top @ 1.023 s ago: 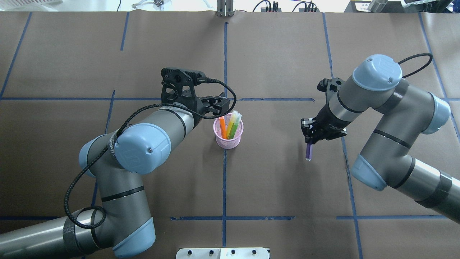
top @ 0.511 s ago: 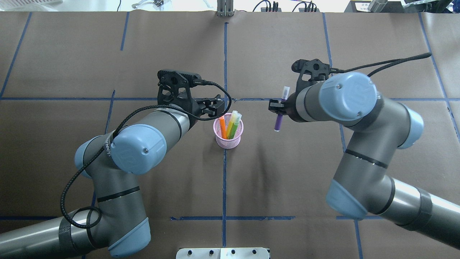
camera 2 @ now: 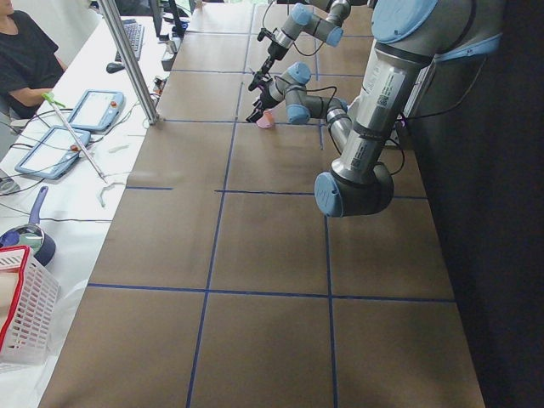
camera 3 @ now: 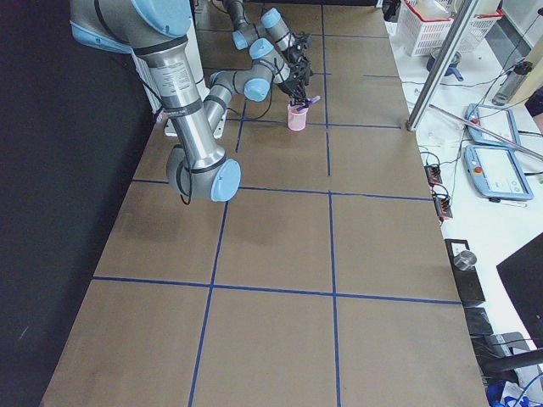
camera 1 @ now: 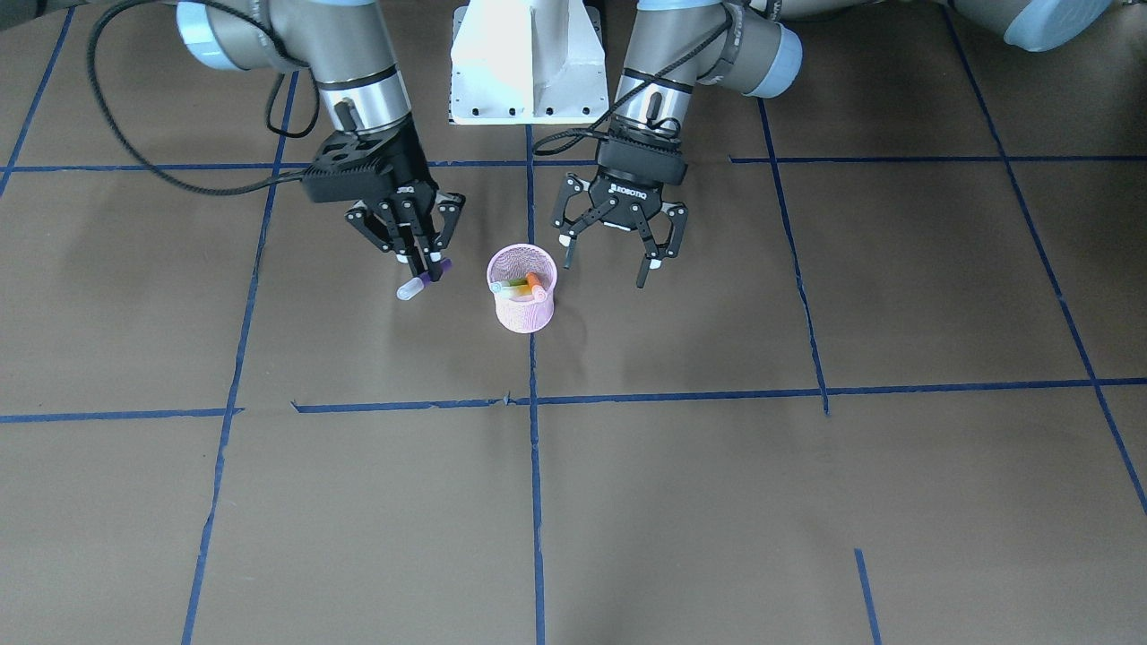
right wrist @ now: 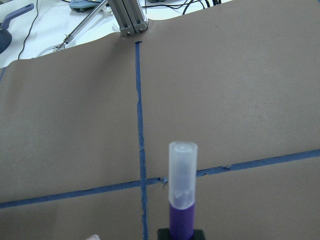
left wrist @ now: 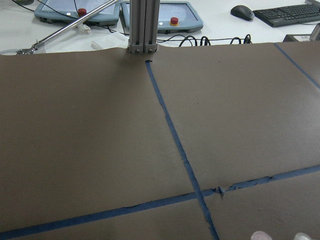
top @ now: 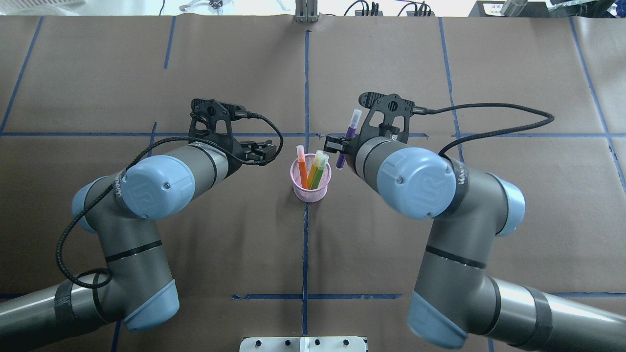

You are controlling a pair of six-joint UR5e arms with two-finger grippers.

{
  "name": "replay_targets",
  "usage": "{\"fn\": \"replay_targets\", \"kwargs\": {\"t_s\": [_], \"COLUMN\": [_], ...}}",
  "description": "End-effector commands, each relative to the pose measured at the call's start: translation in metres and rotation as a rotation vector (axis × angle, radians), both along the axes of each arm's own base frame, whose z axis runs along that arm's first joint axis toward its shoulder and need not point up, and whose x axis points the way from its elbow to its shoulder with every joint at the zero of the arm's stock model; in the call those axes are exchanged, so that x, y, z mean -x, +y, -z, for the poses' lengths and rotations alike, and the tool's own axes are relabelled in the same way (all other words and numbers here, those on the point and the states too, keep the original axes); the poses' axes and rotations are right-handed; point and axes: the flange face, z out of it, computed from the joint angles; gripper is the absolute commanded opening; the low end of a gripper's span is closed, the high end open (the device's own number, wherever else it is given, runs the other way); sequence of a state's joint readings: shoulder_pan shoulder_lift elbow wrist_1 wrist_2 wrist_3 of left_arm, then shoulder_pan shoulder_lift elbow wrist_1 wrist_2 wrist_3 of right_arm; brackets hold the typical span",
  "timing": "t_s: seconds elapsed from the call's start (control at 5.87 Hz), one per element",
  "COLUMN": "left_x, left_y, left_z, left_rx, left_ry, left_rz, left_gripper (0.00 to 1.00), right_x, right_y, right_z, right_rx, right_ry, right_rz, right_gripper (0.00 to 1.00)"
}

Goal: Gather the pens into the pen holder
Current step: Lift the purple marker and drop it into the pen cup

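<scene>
The purple pen hangs its pale cap (camera 1: pixel 409 289) over brown paper, so it's too early to let go. My right gripper should hold the pen and first move about 4 cm across, toward the pink mesh holder's opening (camera 1: pixel 522 265), and about 1 cm down.
The pink mesh pen holder (top: pixel 311 188) stands at the table's middle and also shows in the front view (camera 1: pixel 524 312). An orange pen (top: pixel 302 171) and a green pen (top: pixel 319 172) stand in it, with a yellowish stick between them. My right gripper (top: pixel 342 147) is shut on the purple pen (top: pixel 351 128), held just right of the holder and above the table, its pale cap pointing away from me. The purple pen also shows in the front view (camera 1: pixel 411 288) and the right wrist view (right wrist: pixel 182 200). My left gripper (camera 1: pixel 607 262) is open and empty, just left of the holder (top: pixel 268 150).
The table is brown paper with blue tape lines (top: pixel 305 244). A white base plate (top: pixel 303 343) sits at the near edge. An aluminium post (top: pixel 305 12) stands at the far edge. Cables and tablets lie beyond the far edge (left wrist: pixel 170 12).
My right arm swung left, carrying the purple pen from the table's right side to just beside the holder. My left gripper drew back leftward from the holder's rim.
</scene>
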State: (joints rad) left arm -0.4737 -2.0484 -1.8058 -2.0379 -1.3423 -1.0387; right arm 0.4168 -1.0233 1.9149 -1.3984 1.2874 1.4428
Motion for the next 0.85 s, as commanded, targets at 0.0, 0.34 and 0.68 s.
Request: {"fn": "replay_targets", "kwargs": {"t_s": [0.0,0.34,0.68], "left_x": [0.004,0.006,0.010], "left_y": [-0.004,-0.005,-0.008], "left_z": [-0.006,-0.010,-0.011], "left_rx": [0.010,0.013,0.025], "left_ry": [-0.005,-0.009,-0.003], "left_rz": [-0.006,-0.004,-0.022], "left_gripper": [0.93,0.93,0.93], "right_x": [0.028,0.041,0.046], "right_y": [0.027,0.036,0.035], "right_z": [0.013,0.011,0.018], "right_rx": [-0.054,-0.077,-0.089], "right_ry": [0.018,0.039,0.037], "right_rz": [-0.037,-0.057,-0.070], "right_gripper": [0.00,0.00,0.18]}}
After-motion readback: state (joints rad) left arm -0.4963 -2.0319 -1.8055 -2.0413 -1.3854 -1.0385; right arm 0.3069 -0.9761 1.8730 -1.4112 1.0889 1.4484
